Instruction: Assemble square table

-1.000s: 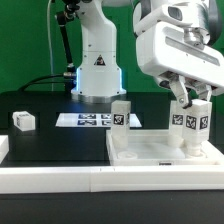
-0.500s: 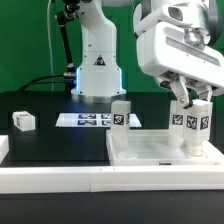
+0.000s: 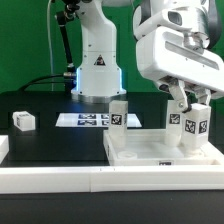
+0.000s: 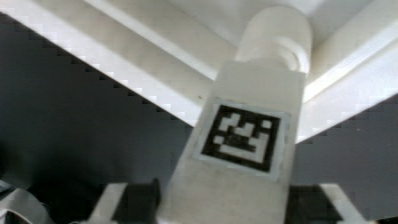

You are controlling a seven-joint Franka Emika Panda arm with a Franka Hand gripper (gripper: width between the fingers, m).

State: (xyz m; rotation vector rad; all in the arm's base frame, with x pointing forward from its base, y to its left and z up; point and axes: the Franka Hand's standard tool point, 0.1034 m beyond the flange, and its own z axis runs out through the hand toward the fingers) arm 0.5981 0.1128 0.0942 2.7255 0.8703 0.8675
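I should open my gripper: the lower end of the leg I am holding rests on the white square slab (image 3: pixel 150 156), so the white leg would stay standing.
The white square slab (image 3: pixel 150 156) lies flat on the black table behind the rail. One tagged leg (image 3: pixel 120 113) stands upright at its far left corner. Two more tagged legs stand at its right end, one (image 3: pixel 175 124) beside the other (image 3: pixel 197 128). My gripper (image 3: pixel 191 108) comes down from above and is shut on the right-hand leg. In the wrist view that leg (image 4: pixel 249 130) fills the space between my fingers (image 4: pixel 135 196), tag facing the camera, its far end against the slab (image 4: pixel 143 50). My gripper (image 4: pixel 226 200) holds its near end.
A loose tagged leg block (image 3: pixel 22 120) lies on the table at the exterior view's left. The marker board (image 3: pixel 88 120) lies flat in front of the robot base (image 3: pixel 98 75). The long low white barrier rail (image 3: pixel 50 178) runs along the front.
My gripper and the leg it holds have come down slightly. The slab's left edge has moved a little left.
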